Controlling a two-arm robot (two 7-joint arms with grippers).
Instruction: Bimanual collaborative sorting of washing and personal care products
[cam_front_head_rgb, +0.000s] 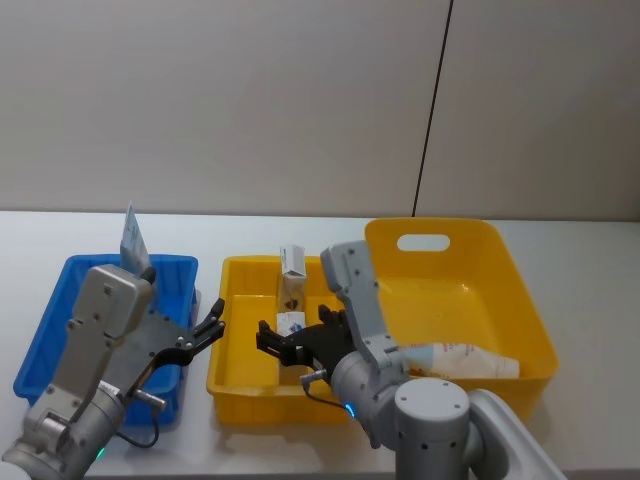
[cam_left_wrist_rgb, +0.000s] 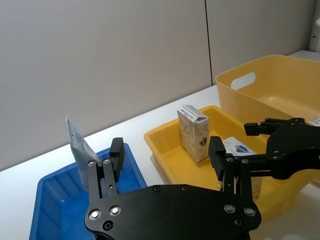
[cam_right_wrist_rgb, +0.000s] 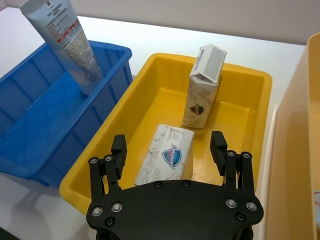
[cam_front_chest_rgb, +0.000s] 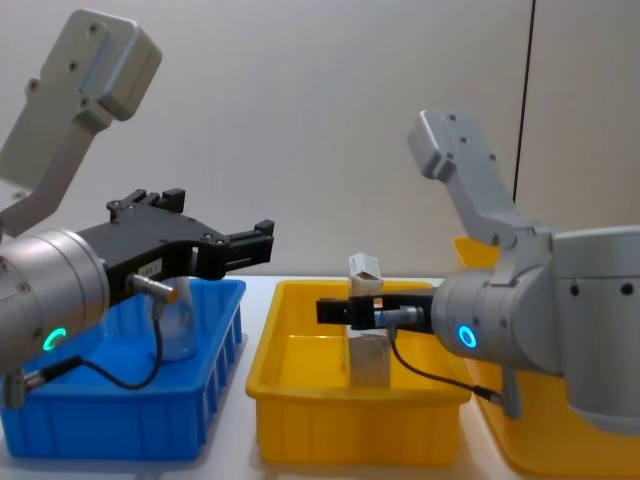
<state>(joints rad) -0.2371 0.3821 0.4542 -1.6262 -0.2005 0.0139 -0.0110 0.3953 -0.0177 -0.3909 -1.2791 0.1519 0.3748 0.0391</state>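
Observation:
Next, the right gripper grabs the whitish carton by its top end to sort the carton into the big yellow bin.
A pale blue tube (cam_front_head_rgb: 133, 240) (cam_right_wrist_rgb: 70, 42) stands leaning in the blue bin (cam_front_head_rgb: 50, 320). In the small yellow tray (cam_front_head_rgb: 232, 330) one whitish carton (cam_front_head_rgb: 293, 262) (cam_right_wrist_rgb: 202, 95) stands upright. A second carton (cam_front_head_rgb: 291, 322) (cam_right_wrist_rgb: 167, 155) lies flat in front of it. Another tube (cam_front_head_rgb: 470, 360) lies in the big yellow bin (cam_front_head_rgb: 520, 270). My right gripper (cam_front_head_rgb: 265, 338) (cam_right_wrist_rgb: 169, 150) hovers open over the lying carton, holding nothing. My left gripper (cam_front_head_rgb: 215, 322) (cam_left_wrist_rgb: 167, 157) is open and empty over the gap between the blue bin and the tray.
The three containers sit side by side on a white table (cam_front_head_rgb: 580, 235), in front of a grey wall. The two grippers (cam_front_chest_rgb: 250, 245) (cam_front_chest_rgb: 335, 312) both point forward, angled inward, with a short gap between them over the tray's left side.

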